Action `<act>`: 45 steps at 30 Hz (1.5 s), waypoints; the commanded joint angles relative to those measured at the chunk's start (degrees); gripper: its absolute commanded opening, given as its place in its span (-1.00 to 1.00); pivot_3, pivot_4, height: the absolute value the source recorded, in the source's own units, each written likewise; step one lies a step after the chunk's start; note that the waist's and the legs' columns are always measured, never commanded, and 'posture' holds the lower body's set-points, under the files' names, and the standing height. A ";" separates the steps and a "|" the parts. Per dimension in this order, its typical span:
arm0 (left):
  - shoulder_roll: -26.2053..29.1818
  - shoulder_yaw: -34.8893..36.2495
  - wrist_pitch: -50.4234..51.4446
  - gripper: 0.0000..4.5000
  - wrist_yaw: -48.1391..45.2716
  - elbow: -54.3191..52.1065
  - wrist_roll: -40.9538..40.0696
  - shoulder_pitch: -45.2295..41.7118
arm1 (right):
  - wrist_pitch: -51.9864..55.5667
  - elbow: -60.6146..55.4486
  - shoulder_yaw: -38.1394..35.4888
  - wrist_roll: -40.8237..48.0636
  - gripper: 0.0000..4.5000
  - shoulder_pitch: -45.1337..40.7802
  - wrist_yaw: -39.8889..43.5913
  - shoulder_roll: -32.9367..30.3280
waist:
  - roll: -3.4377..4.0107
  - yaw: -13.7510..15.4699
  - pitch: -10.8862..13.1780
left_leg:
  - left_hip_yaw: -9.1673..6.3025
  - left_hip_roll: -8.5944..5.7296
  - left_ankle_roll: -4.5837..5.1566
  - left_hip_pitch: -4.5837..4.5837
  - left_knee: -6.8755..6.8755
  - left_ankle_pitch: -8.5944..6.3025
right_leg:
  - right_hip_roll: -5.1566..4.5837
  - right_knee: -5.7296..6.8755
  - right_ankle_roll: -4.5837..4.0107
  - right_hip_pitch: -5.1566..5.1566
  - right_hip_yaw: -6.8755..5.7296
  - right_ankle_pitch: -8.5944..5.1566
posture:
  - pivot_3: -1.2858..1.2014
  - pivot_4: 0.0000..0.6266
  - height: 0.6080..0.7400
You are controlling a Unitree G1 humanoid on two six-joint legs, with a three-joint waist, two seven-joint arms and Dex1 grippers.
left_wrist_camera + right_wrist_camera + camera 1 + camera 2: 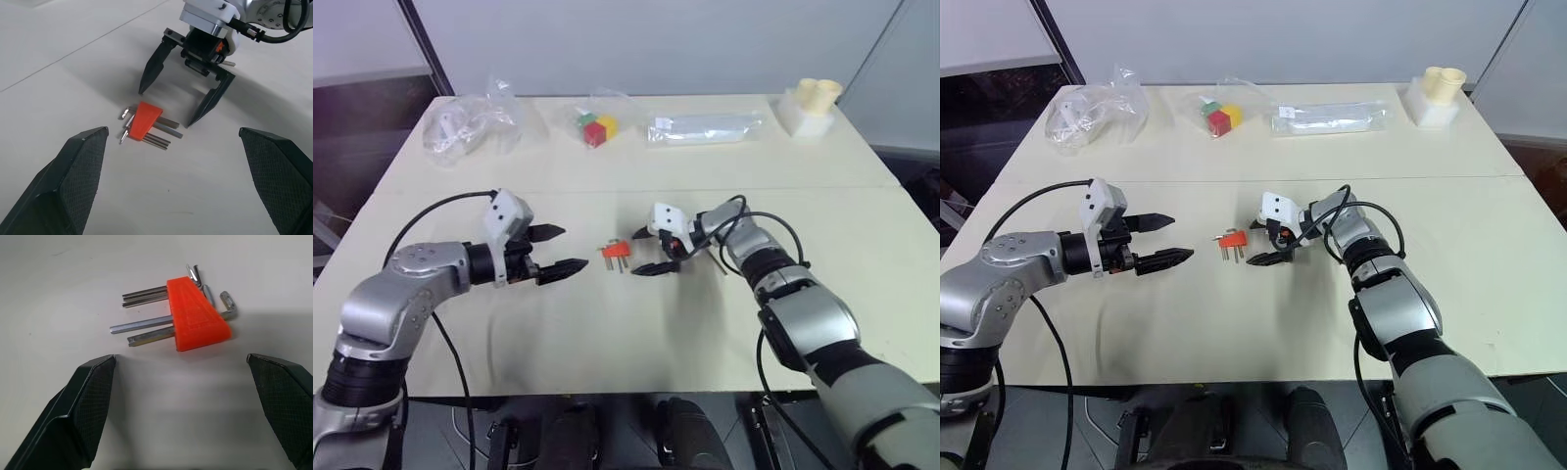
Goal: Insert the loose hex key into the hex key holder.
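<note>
The right gripper isn't ready to close yet: empty table shows between its fingers and the orange-red holder, so it should move about 4 cm across toward the holder and lower about 2 cm first, and then close on the holder.
The hex key holder (615,252) is a small orange-red wedge lying flat on the cream table (607,333), with several grey keys sticking out of both sides (146,325). My left gripper (574,249) hangs open just left of it, fingers pointing at it. From the other side my right gripper (636,253) faces it, open too, with the holder just beyond its fingertips (98,377). Neither touches the holder. The left wrist view looks over the holder (143,120) at the right gripper (165,107). The loose hex key is partly in view on the table behind the right gripper; every other key I see sits in the holder.
Along the table's far side lie crumpled clear bags (470,125), a clear bag with red, green and yellow cubes (595,129), a long clear packet (705,127) and a white block with pale yellow cups (813,106). A seam (607,191) crosses the table.
</note>
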 commanded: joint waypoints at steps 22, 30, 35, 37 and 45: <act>1.81 4.16 -0.41 1.00 1.08 -3.98 -0.46 2.71 | -0.40 2.60 -1.79 -2.86 0.97 -1.00 -4.69 5.60 | 0.01 -1.52 0.00 | -0.03 0.04 -0.10 0.03 -0.15 0.05 | 0.04 0.03 -0.01 -0.05 0.00 0.00 | 0.03 -0.52 1.00; 1.94 4.47 -0.43 1.00 1.31 -4.43 -0.48 3.31 | -0.60 2.12 -1.93 -3.17 0.97 0.29 -4.15 7.64 | 0.01 -1.48 -0.01 | -0.03 0.04 -0.11 0.03 -0.16 0.06 | 0.03 0.03 -0.01 -0.06 0.00 0.00 | 0.03 -0.52 1.00; 1.66 4.07 -0.66 1.00 1.23 -4.27 -0.16 3.29 | -0.87 1.46 -1.32 -3.86 0.87 2.36 -4.14 7.40 | 0.02 -1.47 -0.02 | -0.03 0.04 -0.12 0.04 -0.16 0.06 | 0.02 0.03 -0.01 -0.06 0.00 0.00 | 0.03 -0.52 1.00; 1.59 3.84 -0.81 1.00 1.19 -4.13 -0.07 3.22 | -1.12 1.14 -1.15 -4.08 0.57 3.10 -4.12 6.97 | 0.02 -1.47 -0.03 | -0.03 0.04 -0.12 0.05 -0.16 0.06 | 0.03 0.03 -0.01 -0.05 0.00 0.00 | 0.03 -0.52 1.00; 1.51 2.96 -1.52 1.00 0.46 -3.11 0.28 2.62 | -0.98 -0.63 -1.34 -3.87 -0.53 5.75 -3.83 5.82 | 0.01 -1.25 -0.07 | -0.07 0.04 0.00 0.18 -0.16 0.00 | 0.04 0.07 -0.08 0.10 0.00 0.05 | 0.03 -0.52 1.00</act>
